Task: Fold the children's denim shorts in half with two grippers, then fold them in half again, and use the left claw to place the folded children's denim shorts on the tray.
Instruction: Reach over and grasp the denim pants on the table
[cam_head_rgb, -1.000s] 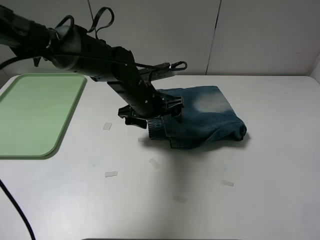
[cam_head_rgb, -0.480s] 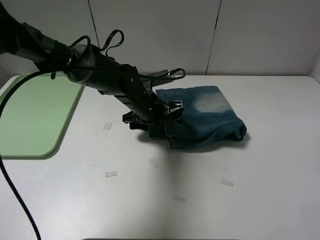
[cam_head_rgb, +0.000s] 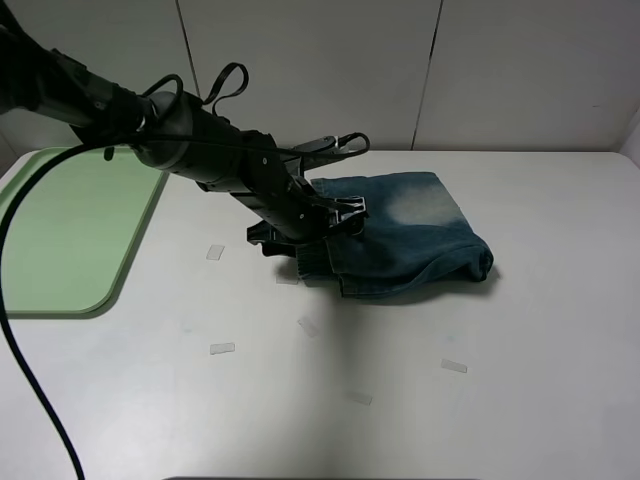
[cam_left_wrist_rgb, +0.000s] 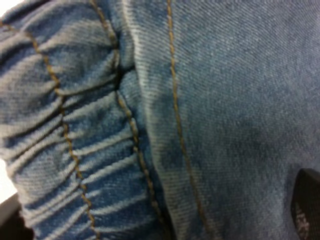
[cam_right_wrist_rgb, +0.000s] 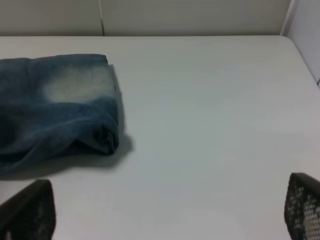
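Observation:
I will next grab the children's denim shorts by the gathered waistband (cam_head_rgb: 314, 262) with my left gripper, so that I can set the folded bundle on the tray (cam_head_rgb: 70, 230).
The children's denim shorts (cam_head_rgb: 410, 235) lie folded in a compact bundle at the table's middle, a pale faded patch facing up. My left gripper (cam_head_rgb: 318, 224) sits at the bundle's left edge, over the gathered waistband. In the left wrist view the denim (cam_left_wrist_rgb: 200, 100) fills the frame, with my left gripper (cam_left_wrist_rgb: 157, 215) open and its fingertips (cam_left_wrist_rgb: 306, 205) set wide apart on either side of the cloth. The right wrist view has the shorts (cam_right_wrist_rgb: 55, 105) well away from my open right gripper (cam_right_wrist_rgb: 165, 210), which holds nothing. The pale green tray (cam_head_rgb: 70, 230) lies at the far left.
Small clear tape pieces (cam_head_rgb: 222, 348) dot the white table in front of the shorts, another one (cam_head_rgb: 454, 366) to the right. A black cable (cam_head_rgb: 20, 370) runs down the left side. The right arm is outside the exterior view.
The left arm has lowered its gripper a little, further onto the waistband edge of the shorts. The shorts and the right gripper have stayed put.

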